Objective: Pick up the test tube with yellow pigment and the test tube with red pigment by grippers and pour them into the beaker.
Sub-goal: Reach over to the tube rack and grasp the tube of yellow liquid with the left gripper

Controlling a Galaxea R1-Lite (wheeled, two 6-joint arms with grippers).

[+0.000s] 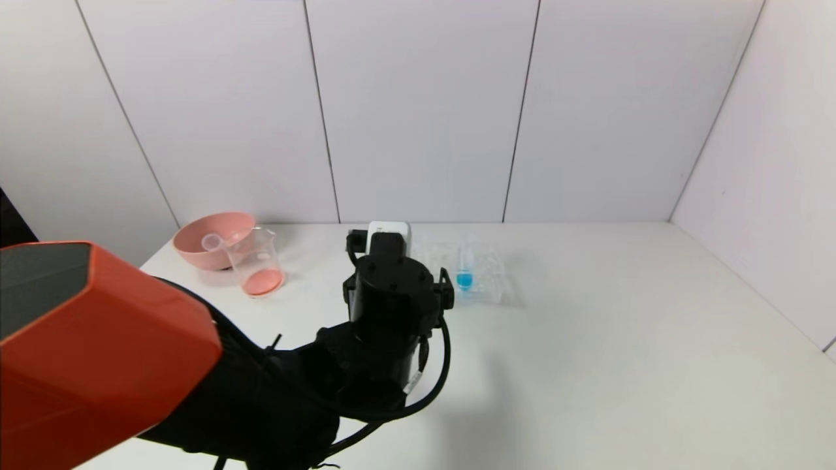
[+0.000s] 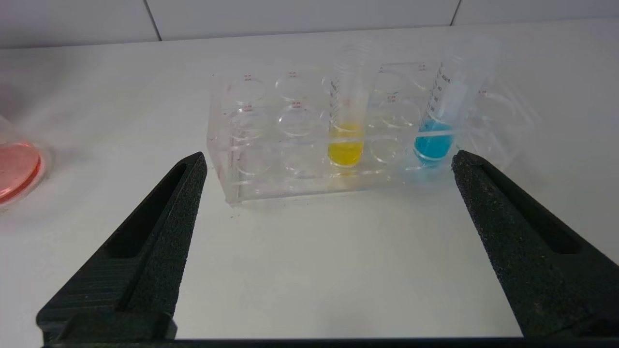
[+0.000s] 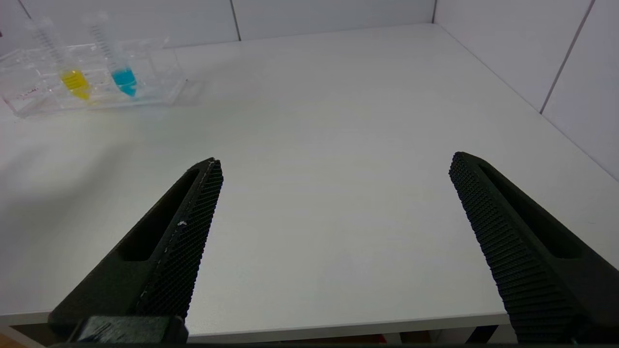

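Note:
My left gripper must next grab the yellow tube just under its open rim [image 2: 352, 66], above the rack's plates.
The test tube with yellow pigment [image 2: 346, 145] stands upright in a clear rack [image 2: 261, 145]. My left gripper [image 2: 329, 160] is open and empty, well above the table just in front of the rack, in line with the yellow tube. In the head view my left wrist [image 1: 392, 287] hides that tube. The beaker [image 1: 258, 264] stands at the far left with red-pink liquid in its bottom. No tube with red liquid shows. My right gripper [image 3: 336, 162] is open and empty over the table's near edge, out of the head view.
A blue-liquid tube [image 2: 435, 142] stands in the rack to the right of the yellow one. A pink bowl [image 1: 196, 251] behind the beaker holds a clear empty tube [image 1: 211, 242]. White walls close off the table at the back and right.

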